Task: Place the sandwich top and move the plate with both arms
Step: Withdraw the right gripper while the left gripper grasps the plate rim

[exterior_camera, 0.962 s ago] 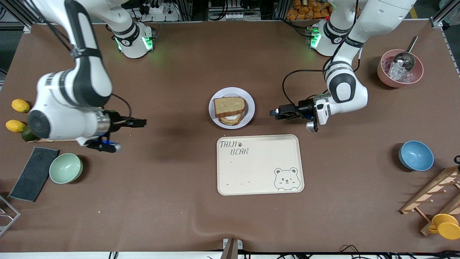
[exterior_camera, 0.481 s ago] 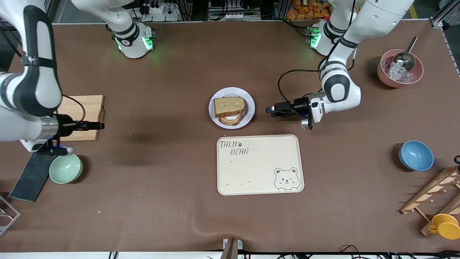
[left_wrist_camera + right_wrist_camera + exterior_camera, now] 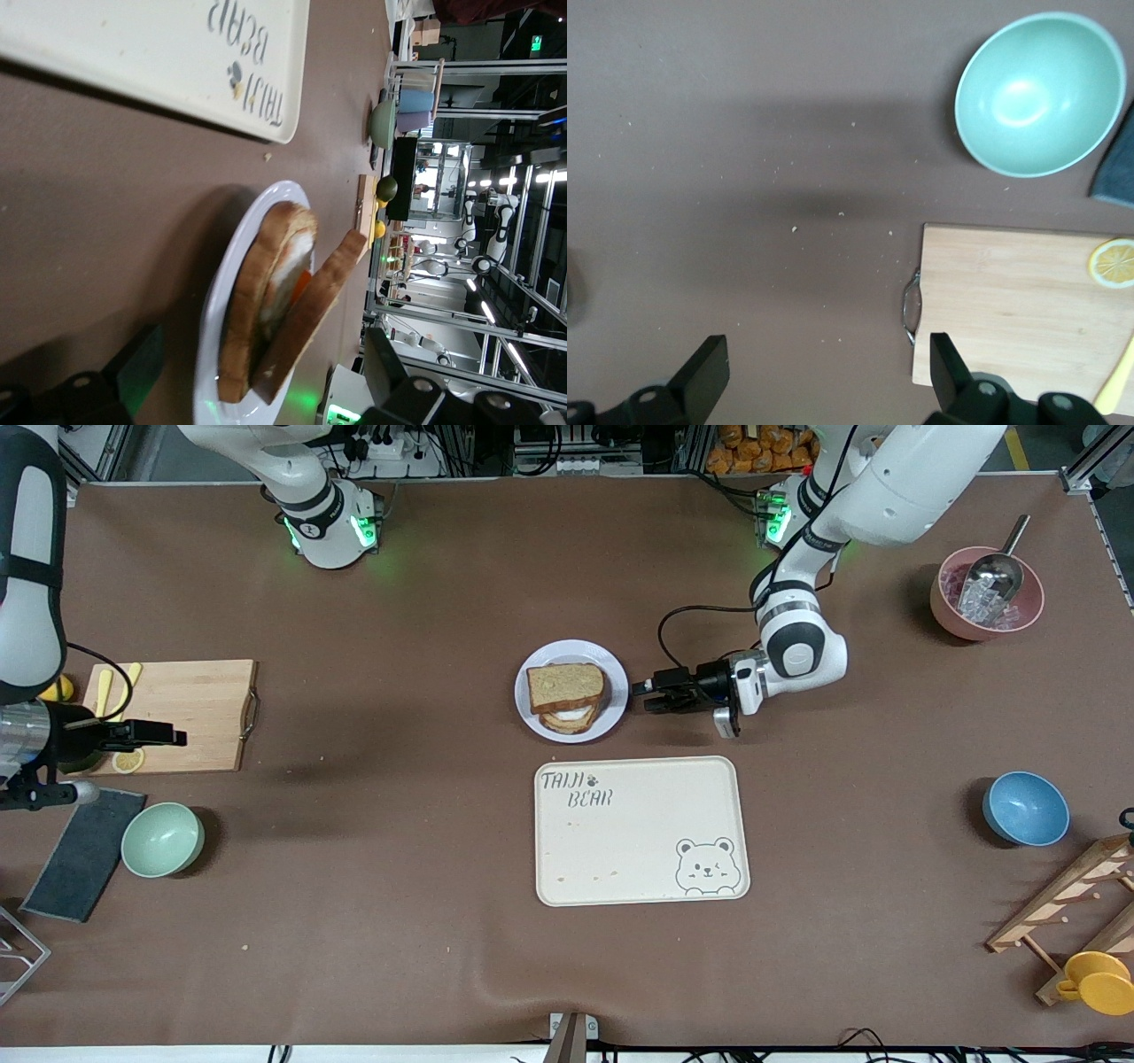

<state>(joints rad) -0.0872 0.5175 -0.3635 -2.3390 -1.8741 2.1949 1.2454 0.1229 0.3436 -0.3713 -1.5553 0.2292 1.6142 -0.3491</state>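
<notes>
The sandwich needs to move over to the cream bear tray [image 3: 640,831], so my left gripper should grab the white plate by its rim [image 3: 627,691] next.
The sandwich top [image 3: 565,686], a plain brown slice, lies on the egg sandwich on the pale round plate [image 3: 615,691] in the middle of the table. In the left wrist view the top slice [image 3: 321,297] leans tilted on the filling over the plate [image 3: 215,305]. My left gripper [image 3: 644,695] is open just short of the plate's rim, on the side toward the left arm's end; the rim is not yet between its jaws [image 3: 261,385]. My right gripper [image 3: 170,736] is open and empty over the wooden cutting board [image 3: 190,713]; it also shows in the right wrist view [image 3: 828,372].
A cream bear tray [image 3: 638,833] lies nearer the camera than the plate. A green bowl [image 3: 162,839] and dark cloth [image 3: 84,855] are by the board. A blue bowl [image 3: 1025,808], pink ice bowl [image 3: 986,593], wooden rack [image 3: 1072,895] and yellow cup [image 3: 1099,981] stand toward the left arm's end.
My right arm has drawn farther away from the plate to over the cutting board. My left gripper has moved in toward the plate until just short of the rim.
</notes>
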